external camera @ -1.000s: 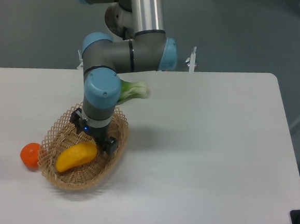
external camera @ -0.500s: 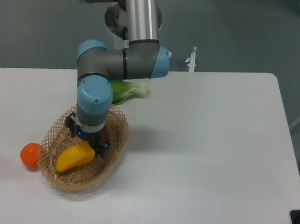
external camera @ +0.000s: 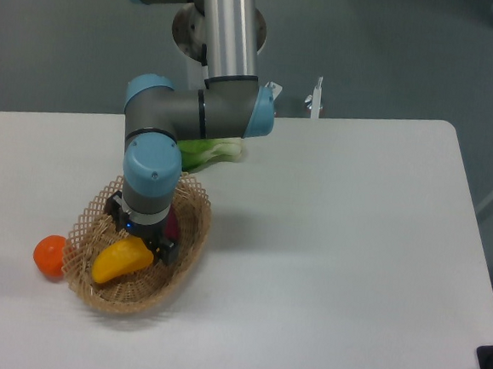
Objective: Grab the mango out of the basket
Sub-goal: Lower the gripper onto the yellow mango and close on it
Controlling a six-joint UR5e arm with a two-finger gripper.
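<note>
The gripper should next grab the yellow-orange mango by its upper end (external camera: 141,249), so that the robot can pick it out of the basket.
The yellow-orange mango (external camera: 119,261) lies in the tan wicker basket (external camera: 194,223) at the table's front left. My gripper (external camera: 143,239) points straight down into the basket, right over the mango's upper right end. Its dark fingers (external camera: 166,249) stand apart on either side of that end, so it looks open. The wrist hides the fingertips and whether they touch the fruit.
A dark purple sweet potato (external camera: 173,227) lies in the basket just right of the gripper. A round orange (external camera: 50,255) sits on the table against the basket's left side. A green leafy vegetable (external camera: 211,151) lies behind the basket, partly behind the arm.
The gripper has shifted left and come down into the basket, from beside the mango's right tip to over its upper end. The mango has not moved.
</note>
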